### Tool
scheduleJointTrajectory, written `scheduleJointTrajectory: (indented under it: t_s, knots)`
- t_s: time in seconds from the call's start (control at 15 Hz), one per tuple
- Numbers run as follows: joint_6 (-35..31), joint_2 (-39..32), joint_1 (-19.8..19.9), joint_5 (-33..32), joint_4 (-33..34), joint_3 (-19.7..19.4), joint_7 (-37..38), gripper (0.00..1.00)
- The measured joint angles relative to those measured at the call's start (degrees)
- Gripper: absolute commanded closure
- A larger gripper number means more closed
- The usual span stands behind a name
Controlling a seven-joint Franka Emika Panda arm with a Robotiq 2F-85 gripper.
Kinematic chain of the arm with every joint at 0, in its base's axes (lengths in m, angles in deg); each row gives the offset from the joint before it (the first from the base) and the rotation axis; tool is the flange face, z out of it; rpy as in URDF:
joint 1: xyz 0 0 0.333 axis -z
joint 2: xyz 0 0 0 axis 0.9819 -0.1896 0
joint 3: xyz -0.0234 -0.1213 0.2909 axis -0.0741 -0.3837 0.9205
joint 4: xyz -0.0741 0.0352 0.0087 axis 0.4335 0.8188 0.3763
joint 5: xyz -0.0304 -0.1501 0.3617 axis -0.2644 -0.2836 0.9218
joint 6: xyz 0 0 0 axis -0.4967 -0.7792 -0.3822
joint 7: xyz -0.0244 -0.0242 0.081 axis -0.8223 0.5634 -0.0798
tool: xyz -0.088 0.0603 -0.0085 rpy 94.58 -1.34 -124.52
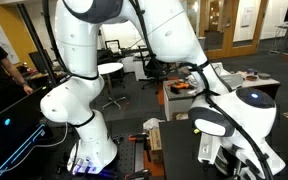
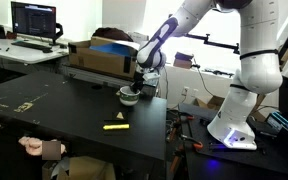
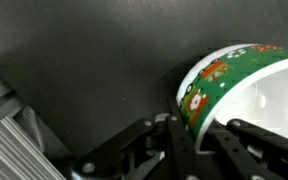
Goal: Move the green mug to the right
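Note:
I need to open my gripper now. The green mug (image 2: 130,97) is low on the black table's flat top, so the mug would rest there.
The green mug (image 3: 234,68) fills the right of the wrist view: a green outer band with red and white figures, a white rim and a white inside. My gripper (image 3: 196,135) straddles its wall, one finger against the outside and the other inside the rim, closed on it. In an exterior view the mug (image 2: 130,97) sits low on the black table (image 2: 64,110) at its far edge, with the gripper (image 2: 136,85) coming down on it from above. In an exterior view the robot's body (image 1: 84,100) hides the mug.
A yellow marker-like item (image 2: 115,126) lies on the table in front of the mug. A cardboard box (image 2: 99,57) stands just behind and left of the mug. A person's hand (image 2: 34,147) rests at the table's near left edge.

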Motion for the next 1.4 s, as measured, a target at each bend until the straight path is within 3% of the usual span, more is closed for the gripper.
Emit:
scheduleJointTrajectory:
  t_s: [0.07, 0.13, 0.27, 0.8, 1.4]
  knots:
    - [0.0, 0.0, 0.0, 0.0, 0.0, 0.0, 0.0, 0.97]
    - [0.0, 0.0, -0.1, 0.0, 0.0, 0.0, 0.0, 0.64]
    - [0.4, -0.1, -0.3, 0.0, 0.0, 0.0, 0.0, 0.58]
    - [0.7, -0.1, -0.9, 0.0, 0.3, 0.0, 0.4, 0.01]
    - [0.5, 2.8, -2.0, 0.0, -1.3, -0.1, 2.5, 0.00]
